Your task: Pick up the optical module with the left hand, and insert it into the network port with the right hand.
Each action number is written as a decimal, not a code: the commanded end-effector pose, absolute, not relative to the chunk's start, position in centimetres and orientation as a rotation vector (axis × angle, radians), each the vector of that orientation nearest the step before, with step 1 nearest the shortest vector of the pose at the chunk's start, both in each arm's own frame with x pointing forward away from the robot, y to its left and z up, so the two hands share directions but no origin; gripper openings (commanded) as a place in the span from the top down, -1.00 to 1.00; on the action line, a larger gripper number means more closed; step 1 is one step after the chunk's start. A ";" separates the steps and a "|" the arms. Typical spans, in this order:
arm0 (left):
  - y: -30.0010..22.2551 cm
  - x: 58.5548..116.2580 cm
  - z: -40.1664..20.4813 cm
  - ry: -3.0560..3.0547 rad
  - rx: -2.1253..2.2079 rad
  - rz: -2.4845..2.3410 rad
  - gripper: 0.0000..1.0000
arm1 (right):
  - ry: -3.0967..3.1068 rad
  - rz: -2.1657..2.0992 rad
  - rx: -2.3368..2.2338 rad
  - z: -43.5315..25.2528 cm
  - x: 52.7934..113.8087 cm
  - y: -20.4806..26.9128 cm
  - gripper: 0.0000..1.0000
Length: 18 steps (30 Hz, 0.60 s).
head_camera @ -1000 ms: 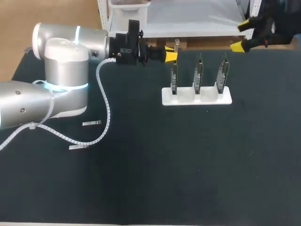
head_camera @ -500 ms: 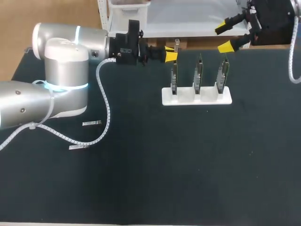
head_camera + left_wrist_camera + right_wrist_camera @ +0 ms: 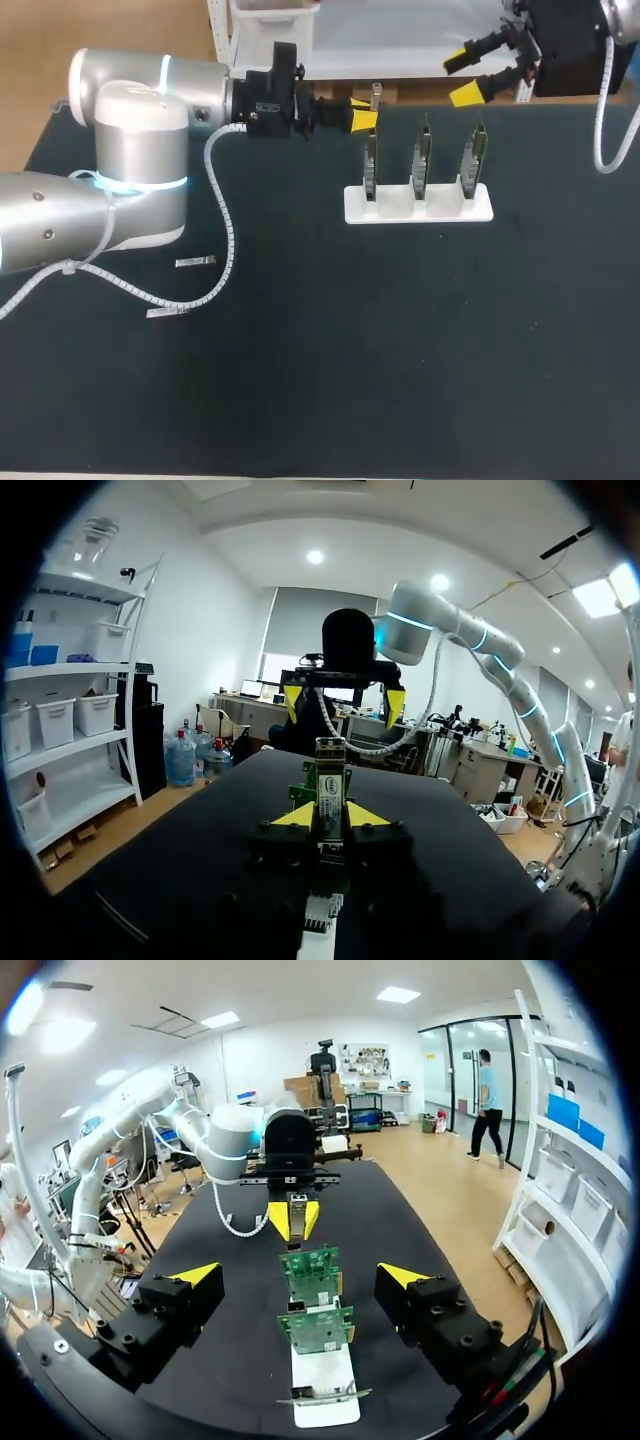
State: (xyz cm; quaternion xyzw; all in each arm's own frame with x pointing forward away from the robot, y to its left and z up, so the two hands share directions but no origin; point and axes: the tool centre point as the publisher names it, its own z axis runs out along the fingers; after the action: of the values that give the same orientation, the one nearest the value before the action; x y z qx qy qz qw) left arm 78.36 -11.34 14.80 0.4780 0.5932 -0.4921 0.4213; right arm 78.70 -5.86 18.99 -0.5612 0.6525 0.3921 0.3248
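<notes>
Yellow fingers already cover the lower part of the optical module, so the robot's right gripper next needs to grab the module by its bare upper end [image 3: 376,90] [image 3: 298,1203].
My left gripper [image 3: 363,113] is near the table's far edge, just left of the leftmost card, shut on a small silvery optical module [image 3: 376,96]. In the left wrist view the module [image 3: 328,772] stands upright between the yellow tips of that gripper [image 3: 331,818]. Three green network cards [image 3: 422,152] stand upright in a white holder [image 3: 418,205]. My right gripper [image 3: 464,75] hangs open above the far edge, behind the right-hand cards. In the right wrist view its gripper [image 3: 300,1275] is spread wide above the row of cards [image 3: 317,1326], facing the left gripper [image 3: 293,1219].
Two more small modules lie on the dark mat at the left, one [image 3: 195,262] nearer the arm and one [image 3: 168,313] closer to me, under the left arm's white cable [image 3: 222,215]. The holder [image 3: 325,1385] lies below the right gripper.
My right arm has swung in from the far right corner to the left along the far edge, its fingers staying open. The left arm and its module have not moved.
</notes>
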 end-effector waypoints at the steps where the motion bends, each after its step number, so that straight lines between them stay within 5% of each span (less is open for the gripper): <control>1: -11.4 78.6 14.8 1.488 1.202 -1.235 1.00 | 1.728 0.924 -1.422 19.1 77.9 -5.4 -1.00; 18: -11.4 78.6 14.8 1.488 1.202 -1.235 1.00 | 1.654 1.029 -1.568 19.2 78.8 -2.2 -1.00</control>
State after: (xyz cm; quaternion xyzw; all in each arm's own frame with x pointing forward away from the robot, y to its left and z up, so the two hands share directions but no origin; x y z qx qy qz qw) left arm 78.36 -11.35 14.80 0.4780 0.5932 -0.4921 0.4213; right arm 77.75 -2.90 19.41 -0.5878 0.6341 0.3812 0.3273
